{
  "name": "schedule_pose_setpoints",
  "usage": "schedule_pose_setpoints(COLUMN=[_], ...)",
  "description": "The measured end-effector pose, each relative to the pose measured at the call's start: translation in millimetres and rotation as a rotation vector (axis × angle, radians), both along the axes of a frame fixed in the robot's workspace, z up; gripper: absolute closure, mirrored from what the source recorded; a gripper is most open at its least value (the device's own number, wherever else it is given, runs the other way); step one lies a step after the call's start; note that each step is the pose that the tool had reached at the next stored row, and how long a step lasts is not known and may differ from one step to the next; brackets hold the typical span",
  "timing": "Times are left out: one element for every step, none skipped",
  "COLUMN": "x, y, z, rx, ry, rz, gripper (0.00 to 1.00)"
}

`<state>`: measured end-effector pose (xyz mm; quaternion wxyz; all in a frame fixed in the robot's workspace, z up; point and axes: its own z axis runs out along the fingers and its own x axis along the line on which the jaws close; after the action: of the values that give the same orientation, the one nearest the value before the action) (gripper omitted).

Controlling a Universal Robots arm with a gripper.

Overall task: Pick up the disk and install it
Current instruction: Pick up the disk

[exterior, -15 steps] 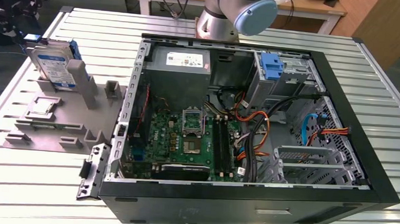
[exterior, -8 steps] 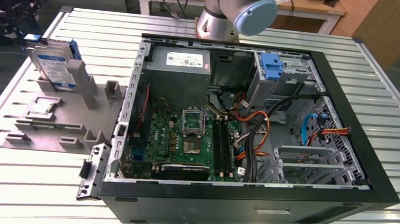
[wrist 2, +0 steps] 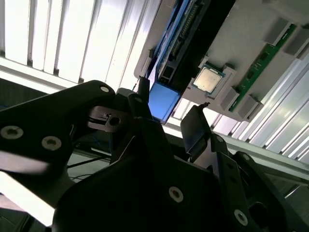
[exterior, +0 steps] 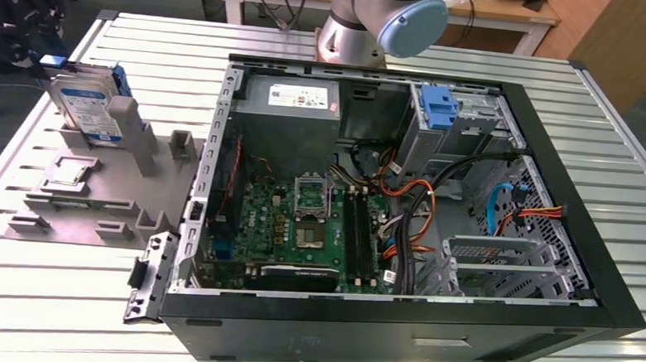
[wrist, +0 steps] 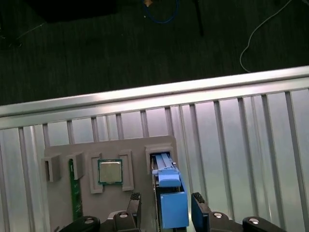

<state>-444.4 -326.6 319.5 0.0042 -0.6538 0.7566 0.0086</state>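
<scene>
The sides of the grey holder's slot close around the disk's lower part, so I need to grab the disk's blue bracket end point(wrist: 173, 203) next.
The disk point(exterior: 89, 102), a silver drive with a white-and-blue label in a blue bracket, stands on edge in a slot of the grey holder point(exterior: 89, 206) at the exterior view's left. My gripper point(exterior: 37, 54) hovers at its upper end. In both wrist views the blue bracket end of the disk point(wrist: 171, 203) point(wrist 2: 163, 100) sits between the two black fingers point(wrist: 199, 207) point(wrist 2: 195, 126). The gripper point(wrist: 166, 200) point(wrist 2: 166, 110) is open, with a narrow gap showing on one side of the bracket.
The open computer case point(exterior: 584, 269) fills the middle and right of the ribbed metal table point(exterior: 41, 299), with a blue drive bay bracket point(exterior: 439, 108) at its back. A square chip point(wrist: 110, 171) and a green memory stick point(wrist: 74, 193) also sit in the holder.
</scene>
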Motion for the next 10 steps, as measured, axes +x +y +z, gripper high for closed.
schedule_pose_setpoints(x=[0.0, 0.0, 0.0, 0.0, 0.0, 0.0, 0.0, 0.0, 0.0, 0.0], y=[0.0, 0.0, 0.0, 0.0, 0.0, 0.0, 0.0, 0.0, 0.0, 0.0], z=[-1.6, -3.3, -5.0, -6.7, -8.1, -9.2, -10.2, -10.9, -11.7, -12.5], rx=[0.0, 0.0, 0.0, 0.0001, 0.0001, 0.0001, 0.0001, 0.0, 0.0001, 0.0], ry=[0.0, 0.0, 0.0001, 0.0, 0.0, 0.0, 0.0, 0.0001, 0.0001, 0.0], rz=[0.002, 0.002, 0.002, 0.002, 0.002, 0.002, 0.002, 0.002, 0.002, 0.002], gripper=[0.47, 0.47, 0.47, 0.47, 0.47, 0.47, 0.48, 0.48, 0.55, 0.55])
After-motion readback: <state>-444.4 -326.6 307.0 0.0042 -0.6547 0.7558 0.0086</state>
